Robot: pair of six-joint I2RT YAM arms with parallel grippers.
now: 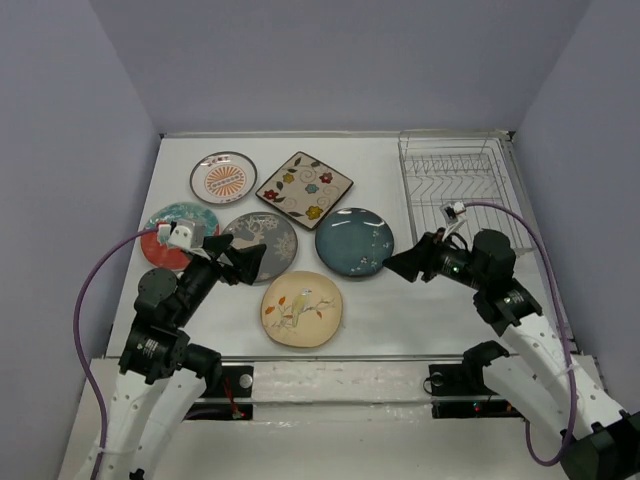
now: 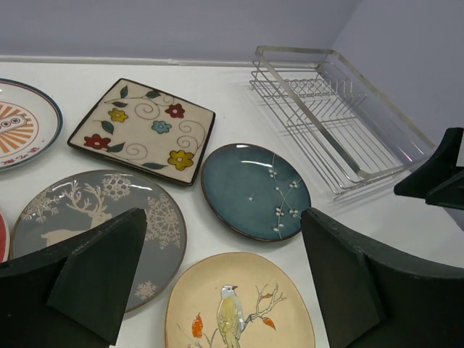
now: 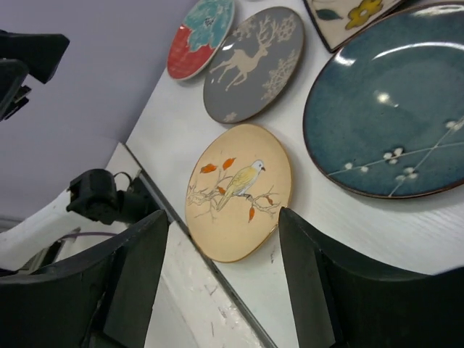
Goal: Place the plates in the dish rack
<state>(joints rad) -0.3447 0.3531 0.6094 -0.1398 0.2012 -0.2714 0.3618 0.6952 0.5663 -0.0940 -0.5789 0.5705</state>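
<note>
I need to grab the cream bird plate with my right gripper by its rim point(image 1: 339, 318) beside the end of the branch, so that the opposite rim stays free. Then the plate can go into the rack point(image 1: 455, 185).
Six plates lie flat on the white table: an orange-sunburst one point(image 1: 223, 178), a square floral one point(image 1: 304, 189), a teal-and-red one point(image 1: 168, 222), a grey deer-patterned one point(image 1: 266, 240), a dark teal-blue one point(image 1: 354, 243) and a cream bird one point(image 1: 302, 308). The silver wire dish rack point(image 1: 455, 185) stands at the back right with nothing in it. My left gripper point(image 1: 243, 262) hovers open over the grey plate's near edge and partly hides the teal-and-red plate. My right gripper point(image 1: 400, 265) hangs open just right of the teal-blue plate. Neither holds anything.
Lilac walls close in the table on the left, back and right. The table's front edge point(image 3: 217, 272) runs just below the bird plate point(image 3: 239, 188). A purple cable point(image 1: 95, 290) loops from each arm. The rack point(image 2: 326, 116) sits directly on the white table.
</note>
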